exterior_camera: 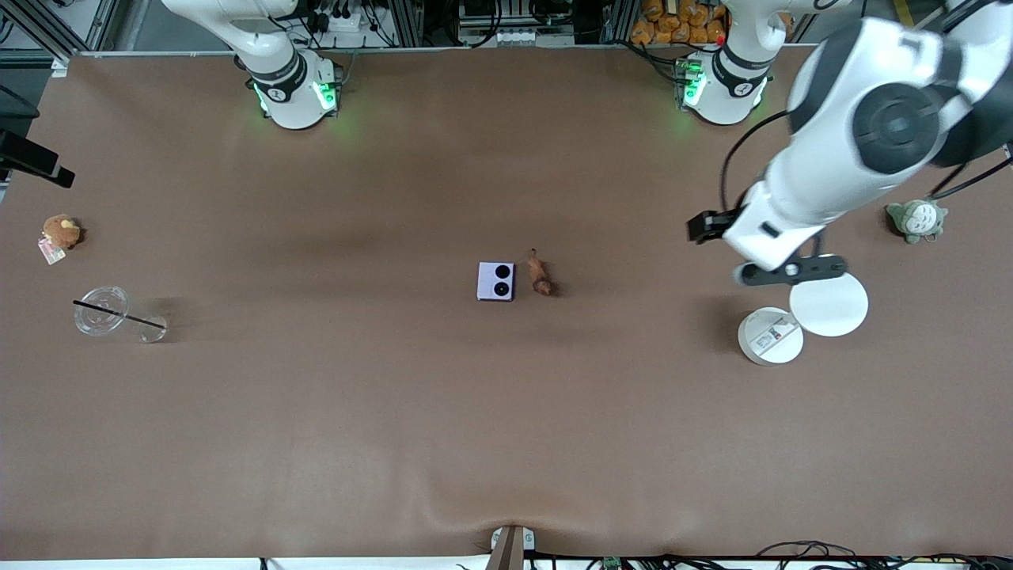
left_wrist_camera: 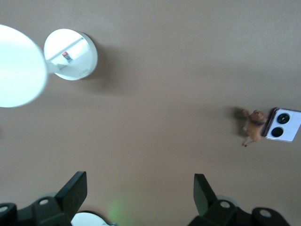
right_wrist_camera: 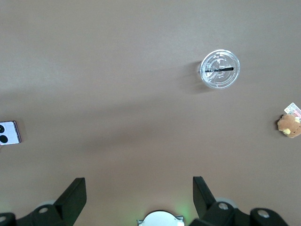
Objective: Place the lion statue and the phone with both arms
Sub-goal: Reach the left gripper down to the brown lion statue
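Next, my left gripper picks up the lion statue by its reddish-brown head (exterior_camera: pixel 538 272) (left_wrist_camera: pixel 254 125) to place it.
The lavender phone (exterior_camera: pixel 496 281) lies flat at the table's middle with its two black lenses up. The small reddish-brown lion statue (exterior_camera: pixel 540 275) lies right beside it, toward the left arm's end. In the left wrist view the lion statue (left_wrist_camera: pixel 253 126) and the phone (left_wrist_camera: pixel 282 125) show far off from my left gripper (left_wrist_camera: pixel 141 188), which is open and empty. That left gripper (exterior_camera: pixel 791 271) hangs high over bare table, off to the side of the white discs. My right gripper (right_wrist_camera: pixel 139 190) is open and empty, high over bare table, with the phone (right_wrist_camera: pixel 9 133) at the view's edge.
Two white discs (exterior_camera: pixel 828 305) (exterior_camera: pixel 770 336) lie under the left arm. A grey-green plush (exterior_camera: pixel 916 219) sits near that end's table edge. At the right arm's end, a clear cup with a straw (exterior_camera: pixel 111 313) stands upright and a brown plush with a tag (exterior_camera: pixel 61 231) sits.
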{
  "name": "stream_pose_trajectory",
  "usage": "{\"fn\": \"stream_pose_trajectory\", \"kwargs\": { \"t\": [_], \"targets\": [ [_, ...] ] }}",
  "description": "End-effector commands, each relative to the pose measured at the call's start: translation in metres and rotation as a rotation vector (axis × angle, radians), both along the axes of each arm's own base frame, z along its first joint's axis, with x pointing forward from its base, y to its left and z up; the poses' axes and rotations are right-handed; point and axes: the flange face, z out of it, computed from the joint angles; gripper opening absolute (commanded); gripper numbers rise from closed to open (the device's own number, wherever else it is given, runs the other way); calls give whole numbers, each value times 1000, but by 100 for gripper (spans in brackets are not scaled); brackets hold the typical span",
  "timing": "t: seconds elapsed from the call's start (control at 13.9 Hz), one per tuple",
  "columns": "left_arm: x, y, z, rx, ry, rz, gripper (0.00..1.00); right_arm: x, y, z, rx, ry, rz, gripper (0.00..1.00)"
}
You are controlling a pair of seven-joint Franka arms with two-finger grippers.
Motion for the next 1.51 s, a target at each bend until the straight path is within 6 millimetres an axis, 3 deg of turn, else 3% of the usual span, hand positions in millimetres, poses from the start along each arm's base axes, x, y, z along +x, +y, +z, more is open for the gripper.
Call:
{"fn": "stream_pose_trajectory", "kwargs": {
  "t": [0.0,0.22,0.57,0.86,1.22,1.36,1.44],
  "targets": [
    [6,-29,-29,18,14,75,100,0,4,3,8,-7,-8,100],
    [6,-75,-64,10,2,145,100,0,4,3,9,-7,-8,100],
    [-17,-166,-134,15,-20,309,100,1,5,2,9,-5,-8,100],
    [-29,-205,-183,-8,-23,361,100,1,6,1,9,-4,-5,100],
    [-42,-231,-253,0,1,450,100,4,7,-2,10,0,-3,100],
    [-47,-237,-270,3,10,443,99,8,23,-7,7,10,27,100],
    [-49,-237,-275,9,15,440,93,13,36,-10,5,11,39,100]
  ]
}}
